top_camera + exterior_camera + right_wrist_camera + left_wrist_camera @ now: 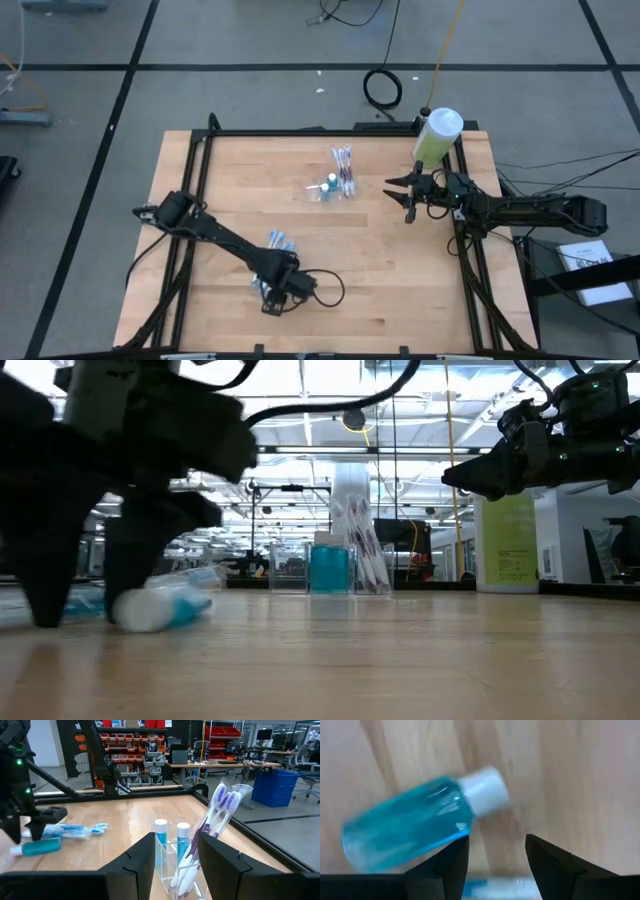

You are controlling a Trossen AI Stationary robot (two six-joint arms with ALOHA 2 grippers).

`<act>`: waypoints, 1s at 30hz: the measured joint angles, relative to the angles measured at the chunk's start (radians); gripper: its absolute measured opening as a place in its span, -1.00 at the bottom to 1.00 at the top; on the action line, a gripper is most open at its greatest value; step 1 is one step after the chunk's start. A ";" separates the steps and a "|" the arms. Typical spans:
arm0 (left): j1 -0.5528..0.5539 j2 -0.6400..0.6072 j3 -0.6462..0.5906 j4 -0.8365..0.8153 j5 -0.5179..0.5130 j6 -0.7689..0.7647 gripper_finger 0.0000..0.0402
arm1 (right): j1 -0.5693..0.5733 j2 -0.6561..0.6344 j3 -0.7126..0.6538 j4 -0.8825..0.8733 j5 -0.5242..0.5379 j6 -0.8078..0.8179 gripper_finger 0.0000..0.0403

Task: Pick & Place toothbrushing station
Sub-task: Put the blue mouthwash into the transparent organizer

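Note:
I will next pick up the blue bottle by its blue body with my left gripper, to stock the toothbrushing station.
The toothbrushing station (322, 191) is a small see-through tray at the table's far middle. It holds blue tubes with white caps (160, 840) and purple-white toothbrushes (217, 805). My right gripper (175, 837) hangs level and open, to the right of the station and pointing at it. My left gripper (497, 840) points down near the front edge, open. A small blue bottle with a white cap (405, 832) lies on its side right beside one of its fingers (452, 862). Nothing is between its fingers. My left gripper has one finger (457, 850) right beside the blue bottle's side, near its shoulder (455, 827). I cannot tell whether the two touch. The fingers point down from above, and the bottle lies on the table outside the gap.
A tall green bottle with a white cap (438, 134) stands at the far right corner behind my right arm. Packaged blue toothbrushes (277, 240) lie on the wood just beyond my left gripper. A black frame (190, 200) borders the table.

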 joint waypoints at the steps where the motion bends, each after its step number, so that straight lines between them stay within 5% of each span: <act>1: 0.002 0.000 0.000 0.027 0.000 0.018 0.01 | 0.000 0.000 0.000 0.001 0.000 0.000 -0.30; 12: 0.037 0.001 0.013 0.125 -0.081 0.240 0.01 | 0.000 0.000 0.000 0.000 0.000 0.000 -0.30; 19: 0.051 -0.050 0.047 0.071 -0.108 0.236 0.01 | 0.000 0.000 0.000 -0.002 0.000 -0.001 -0.30; 25: 0.052 -0.078 0.048 0.020 -0.254 0.180 0.01 | 0.000 0.000 0.000 -0.007 0.000 -0.001 -0.30; 30: 0.071 -0.045 0.034 0.033 -0.193 0.163 0.01 | 0.000 0.000 0.000 -0.022 0.000 -0.001 -0.30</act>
